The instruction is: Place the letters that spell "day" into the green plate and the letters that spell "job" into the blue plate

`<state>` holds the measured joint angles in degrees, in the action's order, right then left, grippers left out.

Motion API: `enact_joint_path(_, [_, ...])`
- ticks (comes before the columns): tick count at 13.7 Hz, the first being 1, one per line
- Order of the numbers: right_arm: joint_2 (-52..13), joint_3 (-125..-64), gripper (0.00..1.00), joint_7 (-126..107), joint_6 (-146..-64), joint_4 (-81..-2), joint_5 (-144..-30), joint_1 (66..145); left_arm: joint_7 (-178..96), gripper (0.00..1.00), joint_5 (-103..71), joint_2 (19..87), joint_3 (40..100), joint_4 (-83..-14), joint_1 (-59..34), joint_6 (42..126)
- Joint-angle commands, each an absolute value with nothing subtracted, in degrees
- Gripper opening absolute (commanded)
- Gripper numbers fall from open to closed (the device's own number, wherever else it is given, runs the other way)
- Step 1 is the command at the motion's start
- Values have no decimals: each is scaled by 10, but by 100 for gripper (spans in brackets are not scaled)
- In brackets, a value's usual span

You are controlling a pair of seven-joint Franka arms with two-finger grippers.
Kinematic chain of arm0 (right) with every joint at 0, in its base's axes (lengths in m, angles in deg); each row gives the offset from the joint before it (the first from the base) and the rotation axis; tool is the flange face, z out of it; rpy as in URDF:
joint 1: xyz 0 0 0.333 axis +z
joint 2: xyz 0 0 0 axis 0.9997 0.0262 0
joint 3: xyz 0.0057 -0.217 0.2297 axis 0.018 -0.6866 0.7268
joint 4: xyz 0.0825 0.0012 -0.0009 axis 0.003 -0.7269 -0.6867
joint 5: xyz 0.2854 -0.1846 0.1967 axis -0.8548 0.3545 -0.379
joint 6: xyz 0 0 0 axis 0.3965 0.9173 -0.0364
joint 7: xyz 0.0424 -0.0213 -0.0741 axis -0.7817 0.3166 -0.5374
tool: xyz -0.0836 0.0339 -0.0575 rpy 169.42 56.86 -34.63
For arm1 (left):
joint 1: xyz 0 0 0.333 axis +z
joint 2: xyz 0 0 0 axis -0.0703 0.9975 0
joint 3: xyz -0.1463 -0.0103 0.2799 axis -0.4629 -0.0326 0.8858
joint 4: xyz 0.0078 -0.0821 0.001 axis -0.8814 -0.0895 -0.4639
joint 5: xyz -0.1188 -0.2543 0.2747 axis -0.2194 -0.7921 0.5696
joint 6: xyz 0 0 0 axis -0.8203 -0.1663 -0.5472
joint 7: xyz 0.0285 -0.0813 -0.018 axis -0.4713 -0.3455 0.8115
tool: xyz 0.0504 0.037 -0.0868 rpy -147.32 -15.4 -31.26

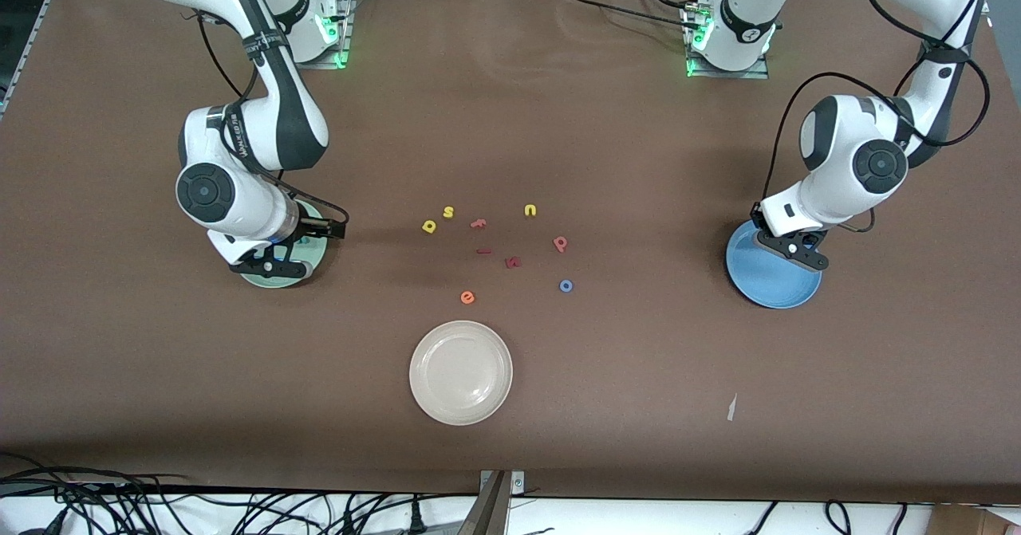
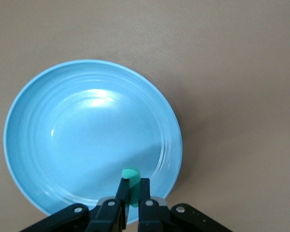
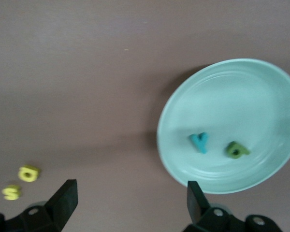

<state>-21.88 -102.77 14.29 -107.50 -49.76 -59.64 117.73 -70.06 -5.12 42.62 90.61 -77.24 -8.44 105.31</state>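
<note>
The yellow d has to be added to the green plate (image 1: pixel 316 260), so my right gripper next needs to grab the letter by its ring-shaped loop (image 1: pixel 428 226).
My left gripper (image 1: pixel 800 249) hangs over the blue plate (image 1: pixel 778 289), shut on a teal letter j (image 2: pixel 131 175) that sticks out between its fingers above the blue plate (image 2: pixel 87 140). Open and empty, my right gripper (image 3: pixel 130 193) is over bare table beside the rim of the green plate (image 3: pixel 232 106). In that plate lie the teal y (image 3: pixel 199 142) and dark green d (image 3: pixel 237 150). The right arm hides most of the green plate (image 1: pixel 316 260) in the front view. The yellow a (image 1: pixel 429 226), pinkish-red b (image 1: pixel 561 243) and blue o (image 1: pixel 565 285) lie mid-table.
Among the letters are a yellow s (image 1: pixel 449 212), a yellow u (image 1: pixel 530 210), an orange e (image 1: pixel 467 297) and three darker red letters (image 1: pixel 514 262). A cream-white plate (image 1: pixel 461 372) sits nearer the front camera than the letters.
</note>
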Motion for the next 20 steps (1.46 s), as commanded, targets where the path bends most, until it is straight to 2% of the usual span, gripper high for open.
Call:
enact_joint_path(1, [-208, -1029, 100, 237, -1073, -476, -616, 1221, -706, 29, -36, 439, 901, -769, -78, 1068])
enact_joint_path(2, [-195, -1029, 100, 278, -1076, -463, -618, 1236, -706, 36, -35, 441, 901, -768, -79, 1068])
enact_joint_path(4, [-177, -1029, 100, 366, -1086, -451, -618, 1282, -706, 57, -35, 441, 901, -759, -79, 1068])
enact_joint_path(5, [-169, -1029, 100, 410, -1107, -456, -618, 1296, -706, 61, -35, 441, 901, -758, -79, 1068])
enact_joint_path(7, [-161, -1029, 99, 482, -1142, -470, -617, 1328, -706, 63, -39, 440, 901, -750, -84, 1068])
enact_joint_path(10, [-145, -1029, 90, 528, -1190, -499, -617, 1347, -691, 63, -67, 449, 901, -726, -136, 1069])
enact_joint_path(12, [-136, -1029, 83, 547, -1248, -525, -617, 1362, -683, 72, -145, 476, 901, -691, -186, 1069])
enact_joint_path(15, [-126, -1029, 71, 554, -1269, -538, -617, 1367, -681, 76, -230, 508, 901, -640, -262, 1075])
enact_joint_path(20, [-107, -1029, 70, 566, -1305, -548, -618, 1377, -668, 83, -304, 599, 926, -532, -365, 1115])
